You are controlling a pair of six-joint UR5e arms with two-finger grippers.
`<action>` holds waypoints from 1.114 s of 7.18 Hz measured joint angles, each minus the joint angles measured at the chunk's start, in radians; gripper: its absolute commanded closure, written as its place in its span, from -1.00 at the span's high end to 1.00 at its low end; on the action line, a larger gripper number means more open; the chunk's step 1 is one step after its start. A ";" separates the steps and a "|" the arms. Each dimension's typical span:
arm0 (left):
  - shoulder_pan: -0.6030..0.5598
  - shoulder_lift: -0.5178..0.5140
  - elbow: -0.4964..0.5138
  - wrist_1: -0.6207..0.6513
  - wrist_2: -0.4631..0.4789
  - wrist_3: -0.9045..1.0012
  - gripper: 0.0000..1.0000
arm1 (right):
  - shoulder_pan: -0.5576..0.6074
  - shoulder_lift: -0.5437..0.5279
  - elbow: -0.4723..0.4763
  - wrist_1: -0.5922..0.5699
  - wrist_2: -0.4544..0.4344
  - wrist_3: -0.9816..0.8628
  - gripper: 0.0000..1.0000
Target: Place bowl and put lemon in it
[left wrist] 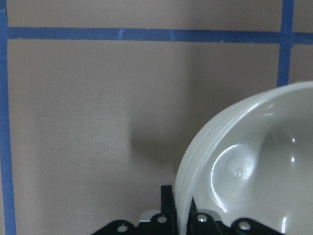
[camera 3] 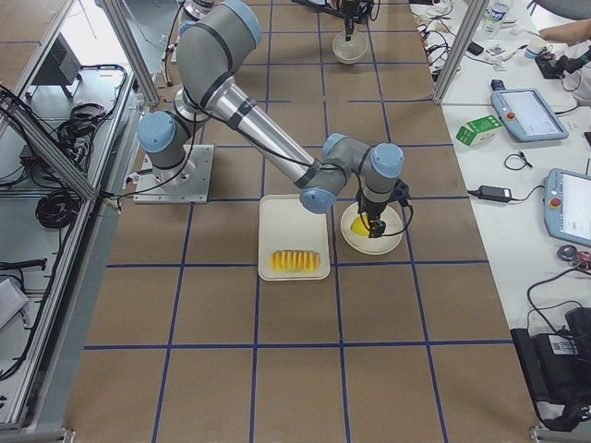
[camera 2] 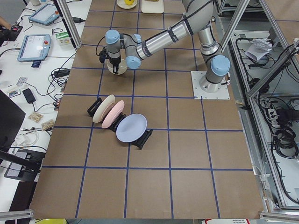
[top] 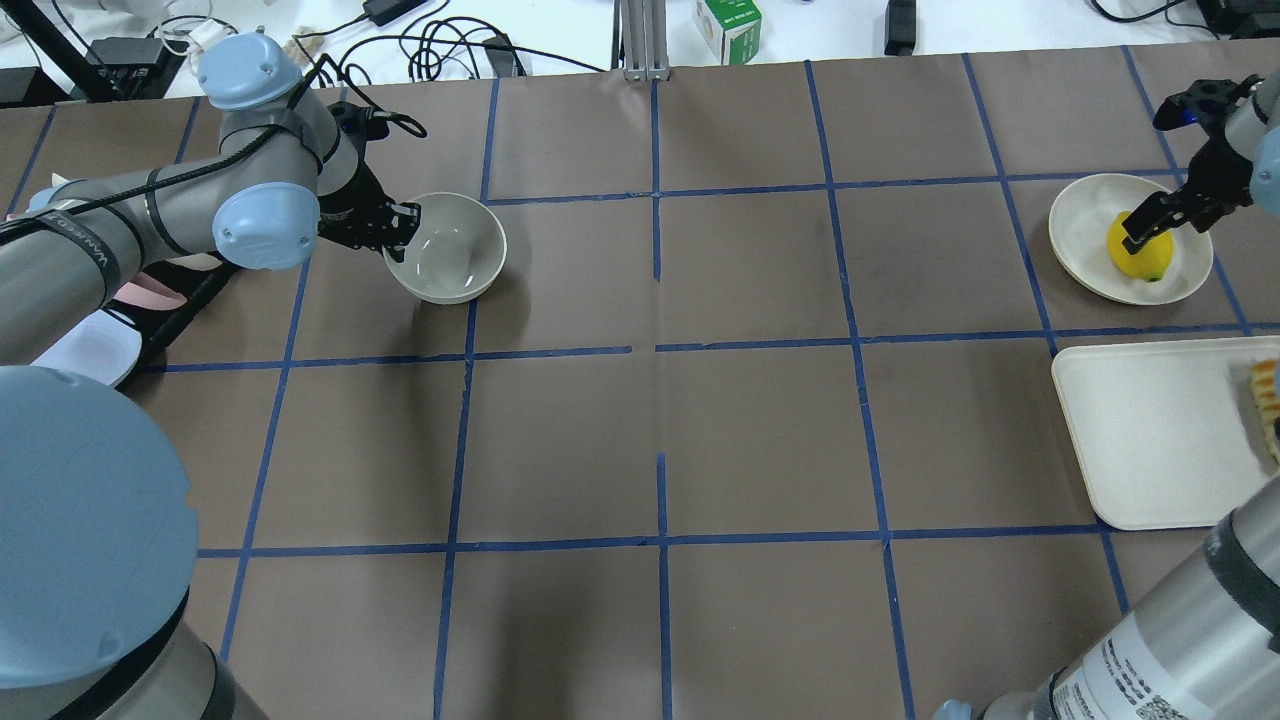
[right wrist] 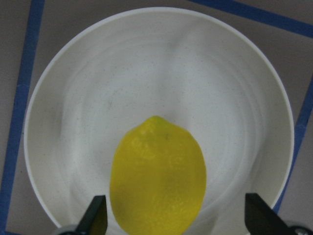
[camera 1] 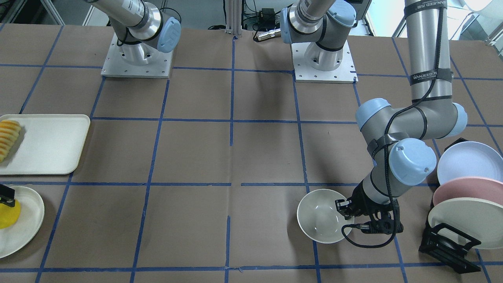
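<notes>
Next, my right gripper grabs the lemon (right wrist: 157, 176) across its facing long sides to put it in the bowl, since its end tapers to a pointed nub (right wrist: 155, 120).
The cream-white bowl (top: 450, 250) is on my left side of the table, also in the front view (camera 1: 320, 216) and the left wrist view (left wrist: 254, 161). My left gripper (top: 400, 235) is shut on the bowl's near rim, one finger inside and one outside (left wrist: 166, 196). The bowl looks slightly tilted; I cannot tell whether it touches the table. The yellow lemon (right wrist: 157, 176) lies on a flat cream plate (right wrist: 146, 73) at the far right (top: 1140, 255). My right gripper (top: 1140, 232) hangs just over it, open, fingers (right wrist: 98, 218) on either side of the lemon, clear of it.
A black rack (camera 1: 448, 243) with three upright plates (camera 1: 467, 161) stands just beside my left arm. A cream tray (top: 1150, 430) with ridged orange-yellow slices (top: 1265, 395) lies next to the lemon's plate (top: 1085, 225). Blue tape lines grid the brown table.
</notes>
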 measured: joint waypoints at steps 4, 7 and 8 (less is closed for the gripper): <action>-0.047 0.054 -0.007 -0.032 -0.088 -0.065 -1.00 | 0.000 0.025 -0.001 0.005 0.001 0.052 -0.07; -0.272 0.064 -0.010 -0.033 -0.107 -0.404 -1.00 | 0.000 0.023 -0.004 0.018 0.006 0.058 -1.00; -0.339 0.066 -0.029 -0.031 -0.108 -0.489 -1.00 | 0.000 0.011 -0.005 0.029 0.007 0.060 -1.00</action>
